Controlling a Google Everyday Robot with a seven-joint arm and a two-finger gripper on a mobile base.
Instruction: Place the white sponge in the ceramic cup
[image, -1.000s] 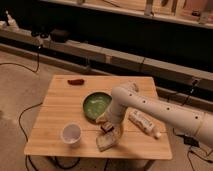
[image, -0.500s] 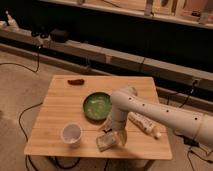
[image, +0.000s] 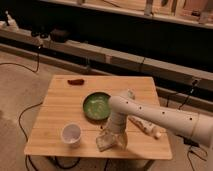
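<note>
The white sponge needs to go in the ceramic cup (image: 71, 134). My gripper should grab the sponge next by its end farther from the cup (image: 113, 141).
The white sponge (image: 103, 141) lies flat on the wooden table (image: 55, 107) near its front edge, partly covered by my arm. My gripper (image: 113, 135) points down onto the sponge's right side, its jaws standing open around that edge. The ceramic cup (image: 71, 134) stands upright and empty to the left of the sponge, about a cup's width away. My white arm (image: 155, 116) reaches in from the right across the table.
A green bowl (image: 96, 106) sits mid-table just behind the gripper. A dark brown bar (image: 76, 81) lies at the back left. A white bottle-like packet (image: 146, 128) lies under the arm on the right. Cables run over the floor around the table.
The arm has sunk and shifted slightly left, bringing the gripper down onto the sponge. Sponge and cup have not moved.
</note>
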